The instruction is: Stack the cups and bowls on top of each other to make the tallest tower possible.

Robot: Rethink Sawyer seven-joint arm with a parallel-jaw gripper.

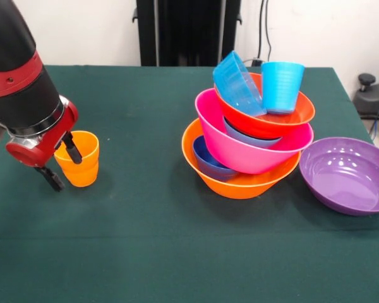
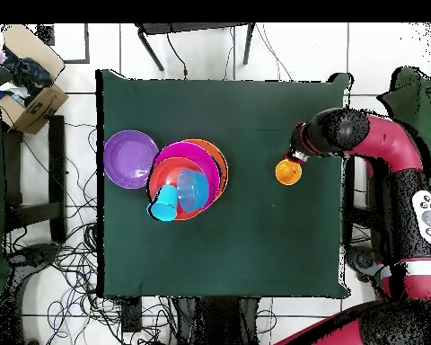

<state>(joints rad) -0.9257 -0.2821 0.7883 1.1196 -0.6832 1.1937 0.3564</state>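
Note:
I will next pick up the orange cup by its side at the cup's rim (image 1: 91, 142), to add height to the stacked tower (image 1: 252, 132).
The orange cup (image 1: 79, 159) stands upright on the green table at the left; it also shows in the overhead view (image 2: 288, 172). My gripper (image 1: 67, 172) is open, with one finger inside the cup's rim and the other outside its left wall. The tower (image 1: 249, 145) leans at centre right: a large orange bowl (image 1: 240, 183) as base, a small dark blue bowl (image 1: 207, 161), the pink bowl (image 1: 240, 148), the red-orange bowl (image 1: 275, 120), a tilted light blue bowl (image 1: 237, 82) and the light blue cup (image 1: 282, 85). The yellow cup and the teal bowl are hidden.
The wide purple bowl (image 1: 347, 173) sits alone on the table right of the tower, also in the overhead view (image 2: 130, 159). A cardboard box (image 2: 26, 90) stands off the table. Cables lie on the floor around the table.

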